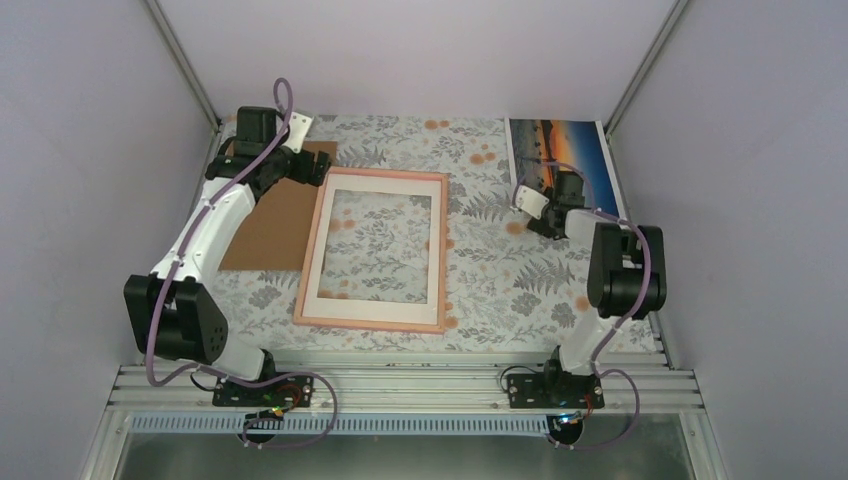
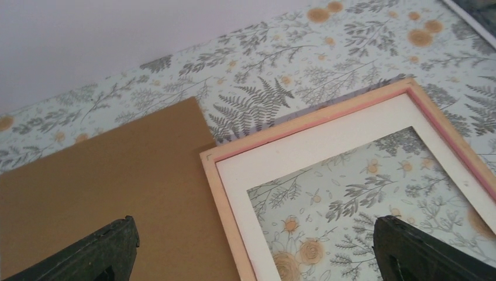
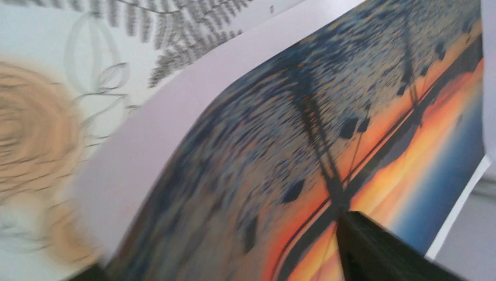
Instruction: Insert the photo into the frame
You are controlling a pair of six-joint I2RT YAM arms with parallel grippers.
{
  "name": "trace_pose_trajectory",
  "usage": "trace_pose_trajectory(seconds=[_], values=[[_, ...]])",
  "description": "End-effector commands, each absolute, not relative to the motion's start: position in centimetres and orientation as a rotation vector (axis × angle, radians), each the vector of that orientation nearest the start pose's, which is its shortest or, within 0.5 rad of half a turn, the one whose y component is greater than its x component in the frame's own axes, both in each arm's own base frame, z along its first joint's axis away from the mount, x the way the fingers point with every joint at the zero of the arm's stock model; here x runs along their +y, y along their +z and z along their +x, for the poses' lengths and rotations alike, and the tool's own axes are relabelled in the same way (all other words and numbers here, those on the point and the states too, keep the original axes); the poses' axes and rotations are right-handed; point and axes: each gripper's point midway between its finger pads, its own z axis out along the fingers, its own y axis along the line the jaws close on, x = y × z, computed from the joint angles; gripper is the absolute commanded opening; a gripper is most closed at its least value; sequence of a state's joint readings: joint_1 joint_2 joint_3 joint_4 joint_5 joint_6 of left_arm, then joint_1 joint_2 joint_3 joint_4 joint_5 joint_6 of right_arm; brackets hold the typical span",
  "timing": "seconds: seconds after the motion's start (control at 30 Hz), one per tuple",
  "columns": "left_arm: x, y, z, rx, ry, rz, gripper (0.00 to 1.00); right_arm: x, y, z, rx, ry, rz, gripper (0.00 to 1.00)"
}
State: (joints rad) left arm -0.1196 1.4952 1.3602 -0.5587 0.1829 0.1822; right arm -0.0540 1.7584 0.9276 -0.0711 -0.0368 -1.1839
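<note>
The photo has a white border along its long edge (image 1: 607,152). My right gripper should grab the photo there next, so the photo can be lifted and moved over to the frame (image 1: 370,323).
The photo (image 1: 570,150), an orange sunset over blue water with a white border, lies at the back right of the table. My right gripper (image 1: 552,195) is low at its near left edge. In the right wrist view the photo (image 3: 327,117) fills the picture and looks bowed. One fingertip (image 3: 374,252) rests on it, the other barely shows at the lower left, as the right gripper (image 3: 228,257) closes on the print's edge. The pink frame (image 1: 370,323) lies mid-table. My left gripper (image 1: 312,168) hovers open over the frame's (image 2: 231,228) far left corner, empty (image 2: 252,228).
A white mat board (image 1: 437,250) with a cut-out window sits inside the frame, also in the left wrist view (image 2: 304,146). A brown cardboard sheet (image 1: 270,225) lies left of the frame, partly under it (image 2: 105,175). Walls close in the table at the back and both sides.
</note>
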Motion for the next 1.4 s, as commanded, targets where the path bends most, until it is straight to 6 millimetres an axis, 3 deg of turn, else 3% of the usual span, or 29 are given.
trace_pose_trajectory(seconds=[0.0,0.13,0.17,0.27,0.4,0.63,0.87,1.07,1.13,1.23,1.37], values=[[-9.4,28.2,42.2,2.108,-0.222,0.519,1.0,-3.0,4.3,46.5,2.087,-0.598,-1.369,0.58],[-10.1,28.9,41.6,2.022,-0.207,0.633,1.0,-1.8,6.4,47.2,2.116,-0.479,-1.358,0.09],[-10.4,29.1,41.5,2.002,-0.211,0.667,1.0,-1.4,7.4,47.0,2.12,-0.433,-1.364,0.04],[-11.8,29.5,40.6,1.936,-0.245,0.804,1.0,0.6,10.8,45.5,2.098,-0.281,-1.401,0.04],[-14.2,29.3,39.5,1.827,-0.303,0.983,1.0,3.8,17.5,41.6,1.978,-0.104,-1.474,0.04],[-20.1,28.8,37.5,1.583,-0.251,1.319,1.0,8.3,23.7,33.6,1.745,0.042,-1.647,0.04],[-27.1,27.9,35.1,1.425,-0.295,1.48,1.0,11.8,29.3,29.3,1.575,0.139,-1.638,0.04],[-32.6,26.5,33.0,1.337,-0.316,1.569,0.93,13.6,32.4,27.4,1.459,0.158,-1.646,0.04],[-33.8,25.9,33.2,1.338,-0.317,1.577,0.91,14.2,33.1,26.7,1.413,0.156,-1.664,0.04],[-35.4,26.5,33.6,1.322,-0.317,1.57,0.87,14.7,34.1,26.3,1.375,0.142,-1.663,0.04],[-37.8,25.2,32.4,1.324,-0.35,1.62,0.71,15.2,35.0,26.1,1.353,0.152,-1.653,0.04]])
